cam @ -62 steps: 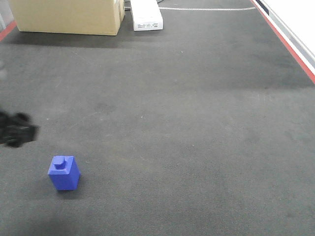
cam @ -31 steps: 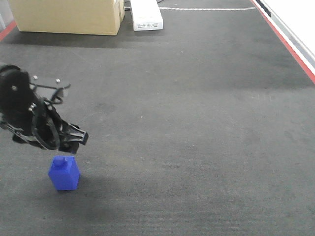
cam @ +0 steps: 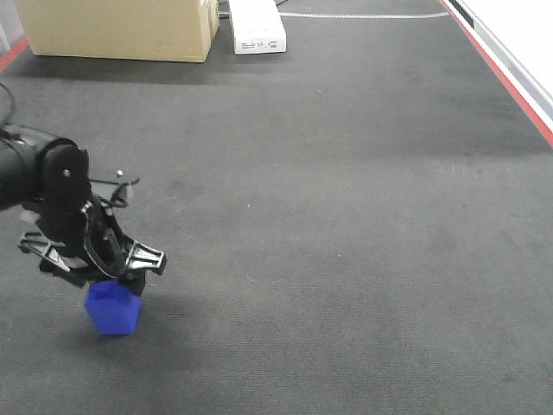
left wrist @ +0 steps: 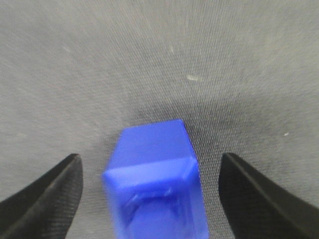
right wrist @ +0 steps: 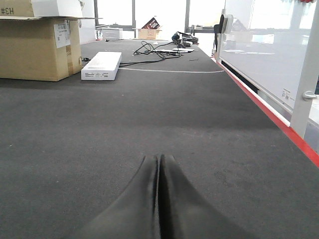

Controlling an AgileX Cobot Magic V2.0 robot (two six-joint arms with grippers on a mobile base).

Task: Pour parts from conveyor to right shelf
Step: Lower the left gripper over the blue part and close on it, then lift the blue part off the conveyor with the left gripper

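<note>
My left gripper grips the royal-blue boxy block by its body (cam: 112, 311) next, to pour the block into the right shelf's bin.
One of the parts, a royal-blue boxy block (cam: 112, 313), stands on the dark grey conveyor (cam: 346, 216) at the near left. My left gripper (cam: 105, 270) hangs open right over it, one finger on each side and its knob hidden under the black wrist. In the left wrist view the block (left wrist: 154, 169) lies between the two black fingers (left wrist: 55, 194), with a gap on both sides. My right gripper (right wrist: 159, 158) is shut and empty, held well above bare belt (right wrist: 75, 129). The right shelf is out of view.
A cardboard box (cam: 121, 30) and a flat white box (cam: 257, 26) sit at the belt's far end. A red strip (cam: 510, 86) edges the belt on the right, with a white panel (right wrist: 264, 55) beyond it. Cables (right wrist: 164, 47) lie further back.
My left arm has come in from the left edge and dropped down over the blue block, so its open fingers now straddle it. The block has not moved.
</note>
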